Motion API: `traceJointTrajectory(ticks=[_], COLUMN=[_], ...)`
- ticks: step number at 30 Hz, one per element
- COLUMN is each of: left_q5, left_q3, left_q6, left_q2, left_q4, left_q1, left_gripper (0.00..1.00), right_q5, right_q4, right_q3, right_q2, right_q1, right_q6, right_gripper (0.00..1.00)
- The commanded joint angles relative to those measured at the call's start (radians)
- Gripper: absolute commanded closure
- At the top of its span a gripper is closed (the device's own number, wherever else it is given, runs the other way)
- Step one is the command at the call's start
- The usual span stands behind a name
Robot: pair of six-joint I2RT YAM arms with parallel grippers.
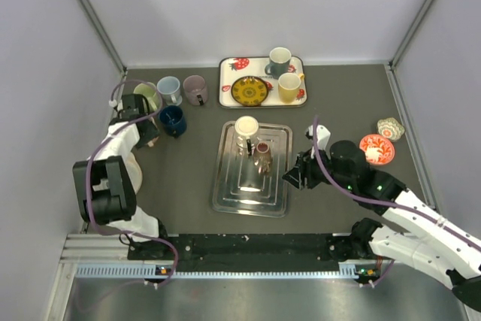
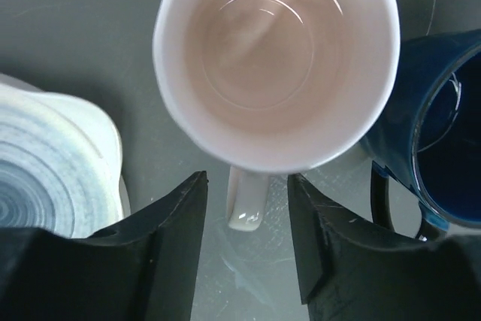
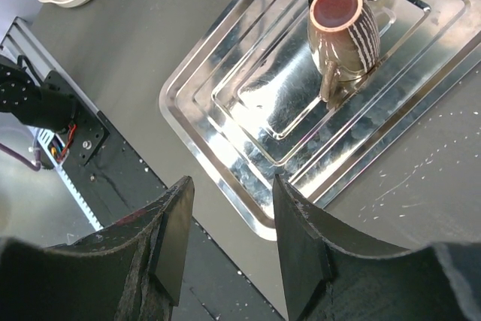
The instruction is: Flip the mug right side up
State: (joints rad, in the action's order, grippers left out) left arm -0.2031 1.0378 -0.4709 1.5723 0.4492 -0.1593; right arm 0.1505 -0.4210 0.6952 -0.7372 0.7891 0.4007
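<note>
I need to take the brown mug with my right gripper next and grab its handle point(image 1: 265, 168) point(image 3: 329, 81) from the dark-red end. Then I can hand the mug over and turn it right side up.
A pale mug point(image 2: 274, 58) stands upright on the table with its mouth up and its handle point(image 2: 246, 201) pointing at my left gripper point(image 2: 248, 180). That gripper is open, one finger on each side of the handle and neither touching it. From above, the mug point(image 1: 146, 95) is at the far left with the left gripper point(image 1: 148, 112) just in front of it. A brown striped mug point(image 3: 342, 31) stands on the silver tray point(image 3: 225, 118), a dark-red round end facing up. My right gripper point(image 3: 233, 184) hangs open and empty over the tray's near right corner point(image 1: 294, 177).
A dark blue mug point(image 2: 443, 133) touches the pale mug's right side, and a blue-grey plate point(image 2: 52, 171) lies to its left. A cream mug point(image 1: 246, 127) shares the tray. Light blue point(image 1: 169, 88) and mauve point(image 1: 196, 89) mugs stand behind. Strawberry tray point(image 1: 225, 80) at the back, small bowls point(image 1: 376, 148) right.
</note>
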Motion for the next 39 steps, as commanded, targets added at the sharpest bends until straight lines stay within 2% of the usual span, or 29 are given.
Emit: traceJointTrajectory(ticks=[1,4,6,7,8,10,11,12,15,16,20,28,39], left_q5=[-0.051,-0.038,-0.07,-0.097,-0.125,-0.133,-0.124,-0.105,-0.038,-0.016,0.016,0.062,0.039], left_q3=[0.015,-0.025,-0.074,-0.085,-0.102,-0.128,-0.155,-0.171,-0.231,-0.243,-0.298,-0.392,-0.432], left_q6=[-0.049,-0.098,-0.104,-0.106,-0.112,-0.155,-0.173,-0.195,-0.198,-0.193,-0.189,-0.17,-0.155], left_q2=[-0.125,-0.272,-0.403,-0.438,-0.49,-0.53,-0.561,-0.574,-0.621,-0.636,-0.71,-0.854,-0.896], left_q4=[0.043,0.063,0.052,0.06,0.069,0.085,0.085,0.072,0.04,0.022,0.02,0.002,0.008], left_q1=[-0.005,0.006,0.099,0.151,0.279,0.384,0.468,0.503,0.608,0.644,0.688,0.702,0.702], left_gripper=[0.47,0.45,0.44,0.39,0.37,0.24,0.15,0.11,0.14,0.16,0.21,0.25,0.27], right_q5=[-0.026,-0.103,-0.147,-0.207,-0.219,-0.226,-0.215,-0.204,-0.203,-0.2,-0.203,-0.276,-0.411], right_q4=[0.018,0.016,0.034,0.047,0.054,0.045,0.035,0.021,-0.012,-0.013,0.008,0.03,0.079], right_q3=[0.049,0.05,0.047,0.041,0.043,0.081,0.102,0.145,0.193,0.197,0.22,0.3,0.383], right_q2=[-0.013,-0.036,-0.056,-0.068,-0.082,-0.157,-0.187,-0.227,-0.359,-0.411,-0.511,-0.721,-0.88], right_q1=[0.006,0.006,0.006,0.007,0.006,0.006,0.007,0.006,0.007,0.01,0.027,0.064,0.064], right_q6=[-0.013,0.006,0.033,0.042,0.046,0.032,0.02,0.001,-0.055,-0.077,-0.083,-0.062,-0.066], right_gripper=[0.53,0.52,0.48,0.35,0.31,0.25,0.25,0.25,0.27,0.31,0.39,0.41,0.56])
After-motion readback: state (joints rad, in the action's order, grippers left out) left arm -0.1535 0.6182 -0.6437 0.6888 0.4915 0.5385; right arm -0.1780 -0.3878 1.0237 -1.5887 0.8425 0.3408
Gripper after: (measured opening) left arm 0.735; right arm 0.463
